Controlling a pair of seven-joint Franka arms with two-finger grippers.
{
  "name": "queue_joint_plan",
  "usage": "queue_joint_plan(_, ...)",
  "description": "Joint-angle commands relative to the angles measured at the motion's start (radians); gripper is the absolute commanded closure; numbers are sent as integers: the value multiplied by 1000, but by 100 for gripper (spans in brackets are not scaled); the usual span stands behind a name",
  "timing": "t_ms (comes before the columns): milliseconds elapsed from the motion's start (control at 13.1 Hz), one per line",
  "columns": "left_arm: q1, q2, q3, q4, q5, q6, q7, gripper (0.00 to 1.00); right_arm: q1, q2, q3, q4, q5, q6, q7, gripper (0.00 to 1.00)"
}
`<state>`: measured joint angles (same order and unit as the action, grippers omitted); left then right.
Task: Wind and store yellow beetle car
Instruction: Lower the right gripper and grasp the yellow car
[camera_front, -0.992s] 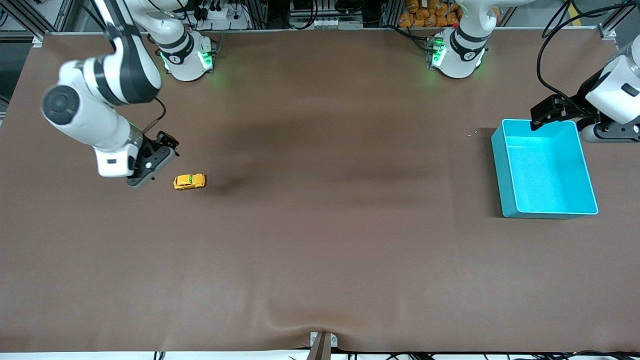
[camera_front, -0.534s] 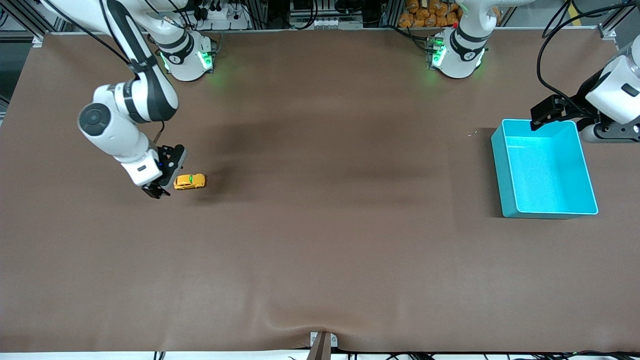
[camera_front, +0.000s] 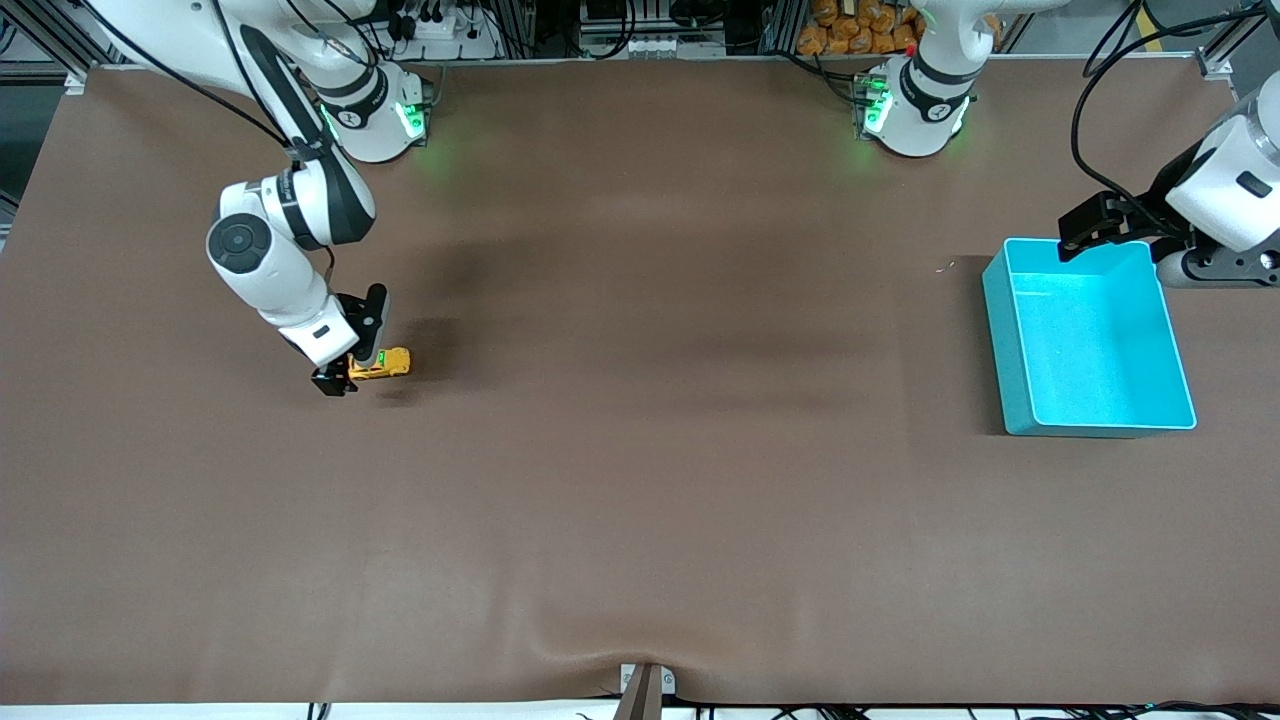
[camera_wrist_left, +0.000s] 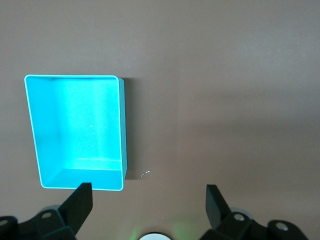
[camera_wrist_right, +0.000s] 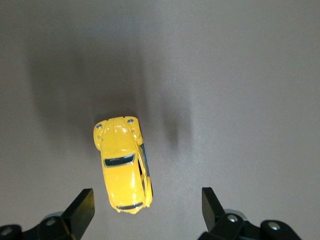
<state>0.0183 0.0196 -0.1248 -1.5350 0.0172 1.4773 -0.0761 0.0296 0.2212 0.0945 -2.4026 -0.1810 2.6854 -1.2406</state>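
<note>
The car needs to be wound on its wheels, so my right gripper should next grab the yellow beetle car (camera_wrist_right: 122, 162) by its rear end (camera_wrist_right: 131, 200).
The yellow beetle car (camera_front: 390, 363) stands on its wheels on the brown table toward the right arm's end. My right gripper (camera_front: 348, 372) is low over the car's end, fingers open. In the right wrist view the car (camera_wrist_right: 122, 162) lies lengthwise, its one end reaching between my open fingertips (camera_wrist_right: 82, 210), nearer one of them and touching neither; the right gripper (camera_wrist_right: 147, 207) holds nothing. The teal bin (camera_front: 1005, 340) stands empty toward the left arm's end. My left gripper (camera_front: 1088, 230) waits open and empty over the bin's rim, with the bin (camera_wrist_left: 75, 125) showing in the left wrist view in front of the gripper (camera_wrist_left: 147, 200).
The brown mat (camera_front: 640, 450) covers the whole table, with a small bulge at its edge nearest the front camera. The two arm bases (camera_front: 375, 110) stand along the edge farthest from the camera. A tiny pale scrap (camera_front: 943, 267) lies beside the bin.
My right arm has swung toward the car and dropped, bringing its gripper from beside the car to low over its end. The car and left arm have stayed put.
</note>
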Motion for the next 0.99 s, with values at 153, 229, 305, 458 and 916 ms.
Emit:
queue_joint_plan(153, 3, -13, -1, -8, 21, -5, 7, 0, -11, 44, 5, -15, -43, 40, -8, 7)
queue_joint_plan(229, 3, -13, -1, -8, 21, -5, 6, 0, -10, 49, 5, -18, -43, 42, -7, 9)
queue_joint_plan(305, 3, -13, -1, -8, 21, -5, 6, 0, -10, 52, 5, -18, -43, 42, -8, 12)
queue_joint_plan(458, 3, -13, -1, -8, 21, -5, 6, 0, -8, 58, 5, -18, -43, 45, -7, 21)
queue_joint_plan(916, 5, -13, -1, -8, 20, -5, 2, 0, 9, 82, 5, -21, -46, 44, -7, 51)
